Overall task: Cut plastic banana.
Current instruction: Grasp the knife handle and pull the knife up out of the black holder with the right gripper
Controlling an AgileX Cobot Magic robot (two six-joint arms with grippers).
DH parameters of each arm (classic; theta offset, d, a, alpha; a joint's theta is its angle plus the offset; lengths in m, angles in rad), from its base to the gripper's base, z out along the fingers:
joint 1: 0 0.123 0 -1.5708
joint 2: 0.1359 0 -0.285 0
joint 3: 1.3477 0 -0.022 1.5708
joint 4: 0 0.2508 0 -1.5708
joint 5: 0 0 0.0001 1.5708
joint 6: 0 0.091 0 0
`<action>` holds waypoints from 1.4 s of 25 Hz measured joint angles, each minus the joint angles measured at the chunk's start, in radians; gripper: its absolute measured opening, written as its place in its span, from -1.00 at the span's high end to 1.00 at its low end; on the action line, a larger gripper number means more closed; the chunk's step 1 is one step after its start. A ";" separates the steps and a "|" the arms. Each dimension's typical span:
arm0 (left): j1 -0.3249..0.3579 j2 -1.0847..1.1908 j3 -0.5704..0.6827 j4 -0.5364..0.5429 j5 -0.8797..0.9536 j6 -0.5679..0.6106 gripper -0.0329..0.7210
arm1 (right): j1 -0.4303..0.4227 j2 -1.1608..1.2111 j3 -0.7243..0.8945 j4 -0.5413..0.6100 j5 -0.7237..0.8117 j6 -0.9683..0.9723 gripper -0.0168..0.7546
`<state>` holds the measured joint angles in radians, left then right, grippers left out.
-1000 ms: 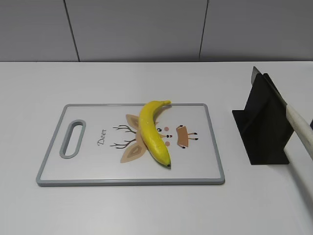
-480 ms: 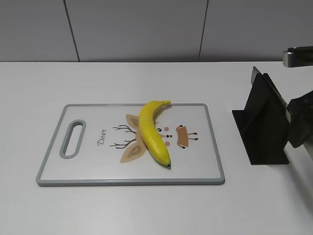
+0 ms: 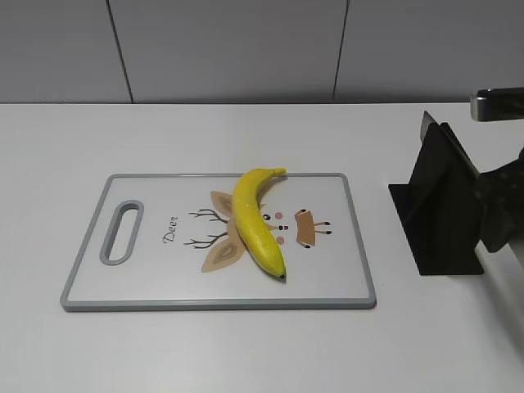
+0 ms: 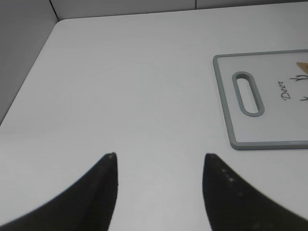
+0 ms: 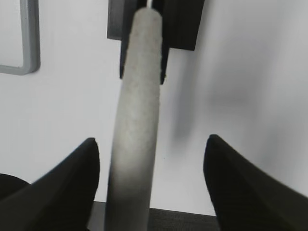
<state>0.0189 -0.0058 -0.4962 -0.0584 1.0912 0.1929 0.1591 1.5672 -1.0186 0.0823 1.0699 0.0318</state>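
Note:
I should next grab the knife with my right gripper by its pale speckled handle [image 5: 142, 58], since the tip of the knife's blade pokes out above the black stand. Then it can cut the plastic banana.
The plastic banana [image 3: 255, 223] is yellow and curved and lies across the middle of the cutting board [image 3: 327, 274], stem at the far edge. A knife stands in a black stand [image 3: 438, 205] at the right, its blade tip [image 3: 426, 123] sticking out at the top. My right gripper [image 3: 494, 209] is at the stand's right side. In the right wrist view it [image 5: 151, 139] is open, with the knife's whitish handle [image 5: 137, 96] between the fingers, nearer the left one, not clamped. My left gripper [image 4: 160, 156] is open and empty over bare table left of the board [image 4: 269, 120].
The board has a grey rim, a handle slot [image 3: 121, 232] at its left end and a tan deer drawing [image 3: 304, 228]. The stand's base [image 5: 180, 24] and a board corner [image 5: 30, 38] show in the right wrist view. A grey wall runs behind the white table.
My right gripper has come into the exterior view from the right edge and now covers the knife handle beside the stand. The banana and the board have not moved.

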 joint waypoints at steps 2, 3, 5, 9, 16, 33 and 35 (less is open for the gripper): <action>0.000 0.000 0.000 0.000 0.000 0.000 -0.55 | 0.000 0.000 0.006 0.000 -0.009 0.003 -0.40; 0.000 0.000 0.000 0.000 0.000 0.000 -0.55 | 0.000 0.000 0.007 0.000 -0.013 0.004 -0.40; 0.000 0.000 0.000 0.000 0.000 0.000 -0.55 | 0.000 0.000 0.014 0.000 -0.020 0.008 -0.39; 0.000 0.000 0.000 0.000 0.000 0.000 -0.55 | 0.004 0.000 0.043 0.000 -0.024 0.017 -0.27; 0.000 0.000 0.000 0.002 0.000 0.000 -0.55 | 0.055 0.000 0.046 -0.005 -0.063 0.033 0.06; 0.000 0.000 0.000 0.003 0.000 0.000 -0.55 | 0.058 -0.043 0.046 -0.024 -0.049 0.076 0.48; 0.000 0.000 0.000 0.003 0.000 0.000 -0.55 | 0.058 -0.058 0.046 -0.026 -0.046 0.076 0.48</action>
<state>0.0189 -0.0058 -0.4962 -0.0557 1.0912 0.1929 0.2167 1.5091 -0.9728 0.0558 1.0237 0.1075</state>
